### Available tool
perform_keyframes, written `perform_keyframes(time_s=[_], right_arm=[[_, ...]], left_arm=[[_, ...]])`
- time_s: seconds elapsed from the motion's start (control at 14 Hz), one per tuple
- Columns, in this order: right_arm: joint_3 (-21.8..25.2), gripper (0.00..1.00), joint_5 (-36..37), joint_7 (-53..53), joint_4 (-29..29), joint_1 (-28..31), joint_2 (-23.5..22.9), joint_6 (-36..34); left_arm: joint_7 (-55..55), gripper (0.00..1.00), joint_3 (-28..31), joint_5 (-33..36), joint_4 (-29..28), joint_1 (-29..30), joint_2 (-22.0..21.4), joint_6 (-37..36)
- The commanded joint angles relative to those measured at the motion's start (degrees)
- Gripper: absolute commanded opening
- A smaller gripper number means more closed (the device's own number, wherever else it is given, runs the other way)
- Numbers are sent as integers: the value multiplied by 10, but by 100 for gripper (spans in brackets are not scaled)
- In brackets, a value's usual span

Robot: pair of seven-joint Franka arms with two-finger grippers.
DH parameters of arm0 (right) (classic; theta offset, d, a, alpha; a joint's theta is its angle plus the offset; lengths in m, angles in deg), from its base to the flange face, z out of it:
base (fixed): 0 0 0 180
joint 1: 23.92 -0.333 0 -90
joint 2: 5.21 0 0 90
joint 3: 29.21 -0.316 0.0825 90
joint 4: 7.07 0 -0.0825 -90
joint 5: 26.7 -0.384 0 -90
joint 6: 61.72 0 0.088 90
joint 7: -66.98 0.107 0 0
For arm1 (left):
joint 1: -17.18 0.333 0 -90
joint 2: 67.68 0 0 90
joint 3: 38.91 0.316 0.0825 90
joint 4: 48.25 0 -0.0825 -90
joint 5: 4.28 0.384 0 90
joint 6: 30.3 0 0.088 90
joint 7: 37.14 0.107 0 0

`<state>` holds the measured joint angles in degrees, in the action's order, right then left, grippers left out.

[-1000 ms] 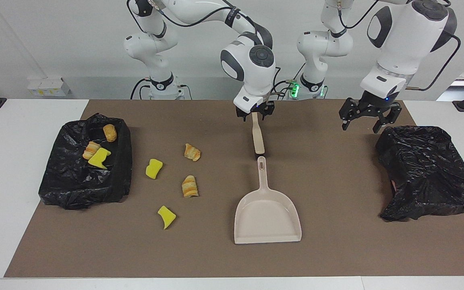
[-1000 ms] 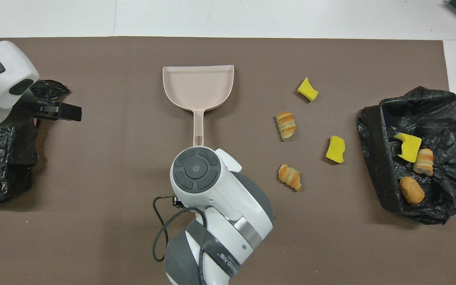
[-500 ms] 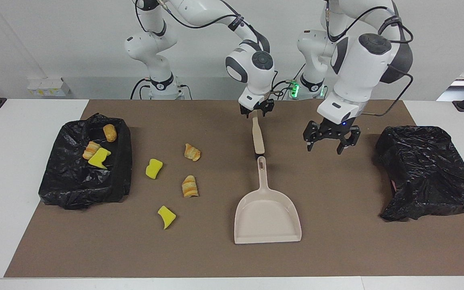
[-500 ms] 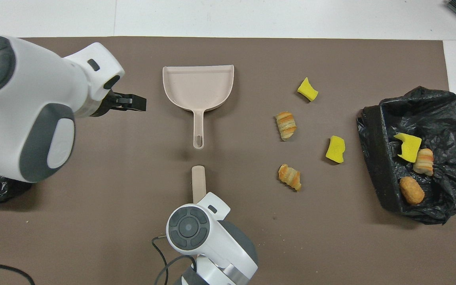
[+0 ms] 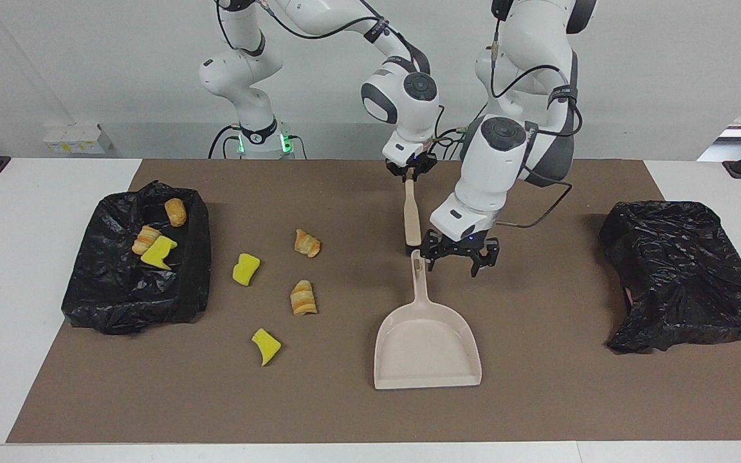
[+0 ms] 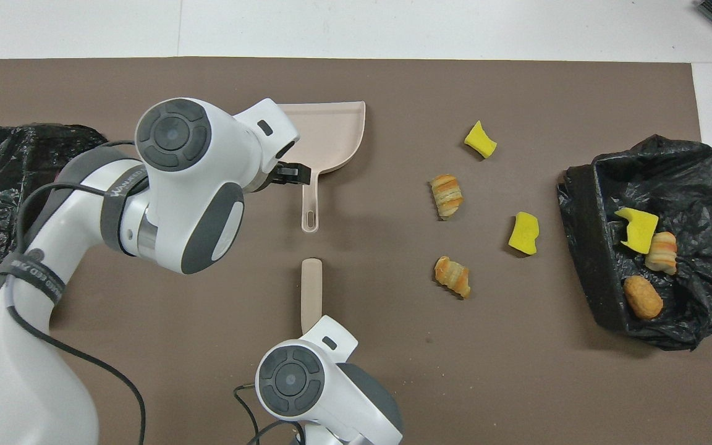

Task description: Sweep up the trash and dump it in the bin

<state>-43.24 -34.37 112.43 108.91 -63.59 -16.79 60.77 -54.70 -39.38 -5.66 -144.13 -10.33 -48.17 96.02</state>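
The left gripper picks up the beige dustpan by its slim handle point(image 6: 309, 206) next. The flat pan point(image 6: 329, 133) is too wide for the fingers.
Loose trash lies on the brown mat: two yellow chunks point(image 5: 246, 269) point(image 5: 266, 346) and two striped pastries point(image 5: 307, 243) point(image 5: 303, 298). The black-lined bin point(image 5: 197, 257) at the right arm's end holds another yellow chunk point(image 5: 159, 252) and two pastries. The beige dustpan point(image 5: 425, 347) lies flat mid-mat, handle toward the robots. In line with it, nearer the robots, is the beige brush point(image 5: 411, 215). My right gripper point(image 5: 411, 172) is shut on the end of the brush's handle. My left gripper point(image 5: 457, 258) hangs open just beside the dustpan's handle end, low over the mat.
A crumpled black bag point(image 5: 686, 276) covers something at the left arm's end of the mat. From overhead, the left arm point(image 6: 170, 185) hides part of the dustpan point(image 6: 331, 136), and the bin point(image 6: 584, 247) sits at the mat's edge.
My left arm swung from over the black bag at its end to beside the dustpan handle and dropped lower. My right gripper slid back along the brush handle and shut on its end.
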Motion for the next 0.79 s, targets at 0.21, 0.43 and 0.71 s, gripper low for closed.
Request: perform_keyframes(time_s=[0.21, 0.43, 0.71], right_arm=[[3, 0, 2, 44, 25, 6, 35, -28], [4, 0, 9, 43, 98, 44, 130, -44], [4, 0, 16, -21, 118, 163, 229, -151]], left_arm=[[-26, 100, 9, 11, -19, -30, 19, 34], [-45, 100, 10, 11, -24, -46, 40, 58], [-53, 38, 9, 12, -34, -48, 41, 53]])
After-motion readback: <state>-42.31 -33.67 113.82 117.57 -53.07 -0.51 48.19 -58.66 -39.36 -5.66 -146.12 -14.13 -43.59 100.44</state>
